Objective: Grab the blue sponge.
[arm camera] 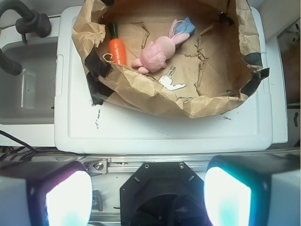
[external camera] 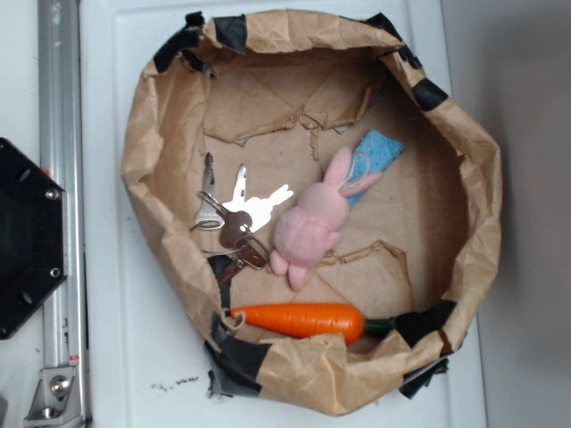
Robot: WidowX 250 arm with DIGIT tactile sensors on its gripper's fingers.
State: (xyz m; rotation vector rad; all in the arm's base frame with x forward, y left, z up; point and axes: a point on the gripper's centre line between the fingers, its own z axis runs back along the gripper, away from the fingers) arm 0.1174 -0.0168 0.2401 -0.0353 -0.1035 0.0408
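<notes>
My gripper grabs the blue sponge by its end under the bunny's ears next, to get the sponge out of the paper bowl.
The blue sponge lies flat inside a crumpled brown paper bowl, at its upper right. A pink plush bunny lies beside it, and the bunny's ears rest over the sponge's near edge. In the wrist view the sponge is far off at the top, partly behind the bunny. My gripper is high above the robot's black base, well short of the bowl. It is open, with its two pads wide apart and nothing between them. The exterior view does not show the gripper.
A bunch of keys and an orange toy carrot lie in the bowl too. The bowl sits on a white board. The black robot base and a metal rail are at the left. A sink lies beside the board.
</notes>
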